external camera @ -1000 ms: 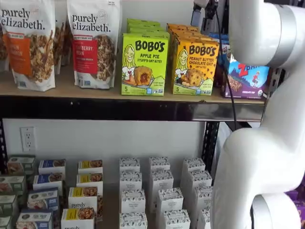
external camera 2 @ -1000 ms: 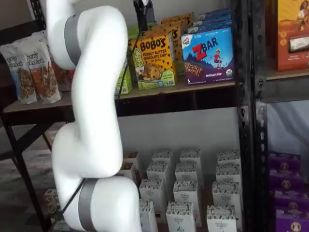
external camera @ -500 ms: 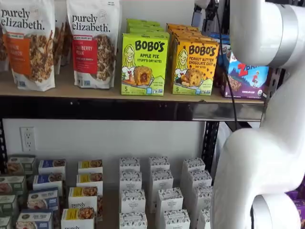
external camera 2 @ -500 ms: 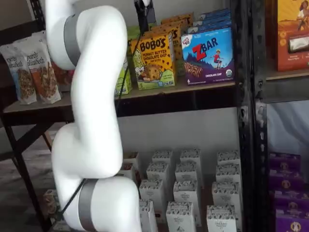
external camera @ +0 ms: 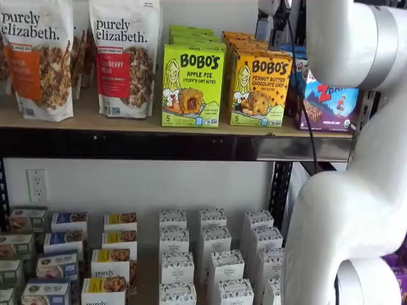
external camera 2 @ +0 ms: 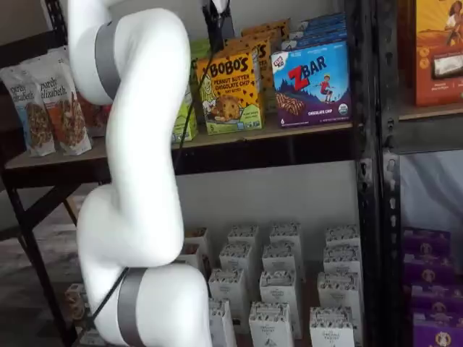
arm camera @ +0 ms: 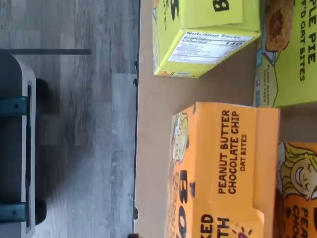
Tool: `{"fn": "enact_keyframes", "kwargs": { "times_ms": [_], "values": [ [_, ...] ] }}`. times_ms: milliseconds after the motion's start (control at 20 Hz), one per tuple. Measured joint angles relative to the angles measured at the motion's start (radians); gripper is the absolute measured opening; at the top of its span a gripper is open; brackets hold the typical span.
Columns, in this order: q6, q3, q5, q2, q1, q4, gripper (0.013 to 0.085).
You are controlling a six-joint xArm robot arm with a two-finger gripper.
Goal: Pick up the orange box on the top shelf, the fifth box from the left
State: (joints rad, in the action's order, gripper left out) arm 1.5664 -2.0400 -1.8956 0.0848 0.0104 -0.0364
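Next, my gripper grabs the front box by its top end point(external camera: 267, 57), where the fingers fit, since more orange boxes stand close behind the front box.
The orange box point(external camera: 259, 89) stands at the front of its row on the top shelf point(external camera: 127, 121), between a lime-green Apple Pie box point(external camera: 193, 86) and a blue Zbar box point(external camera: 331, 101). Both shelf views show it, and it reads "Peanut Butter Chocolate Chip" point(external camera 2: 230, 90). My gripper point(external camera 2: 217, 27) hangs just above the front of this row, seen as dark fingers with a cable; it also shows by the top edge point(external camera: 270, 22). It is open and holds nothing. The wrist view looks down on the orange box point(arm camera: 218, 168) and the shelf board point(arm camera: 153, 124).
Granola bags point(external camera: 124, 57) stand at the left of the top shelf. Several small white cartons point(external camera: 210, 254) fill the lower level. My white arm point(external camera: 356, 190) covers the right side in one shelf view and the left point(external camera 2: 137, 181) in the other. A black upright point(external camera 2: 369, 144) stands right of the Zbar box.
The arm's upper link has leaned very slightly. The gripper stays above the orange row and no box has moved.
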Motion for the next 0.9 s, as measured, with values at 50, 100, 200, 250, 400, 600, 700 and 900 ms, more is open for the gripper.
{"fn": "enact_keyframes", "kwargs": {
  "times_ms": [50, 100, 200, 250, 400, 600, 700, 900],
  "values": [
    [0.000, 0.005, 0.002, -0.001, -0.001, 0.002, 0.0850],
    [0.000, 0.010, 0.004, -0.002, -0.001, 0.003, 0.0850],
    [0.001, 0.022, 0.009, -0.005, -0.002, 0.007, 0.0850],
    [0.002, 0.029, 0.013, -0.007, -0.002, 0.009, 0.0850],
    [0.005, 0.047, 0.022, -0.011, -0.001, 0.014, 0.0850],
    [0.006, 0.074, 0.037, -0.018, -0.002, 0.020, 0.0850],
    [0.005, 0.087, 0.047, -0.022, -0.003, 0.021, 0.0850],
    [0.003, 0.103, 0.059, -0.023, -0.005, 0.025, 0.0850]
  ]
}}
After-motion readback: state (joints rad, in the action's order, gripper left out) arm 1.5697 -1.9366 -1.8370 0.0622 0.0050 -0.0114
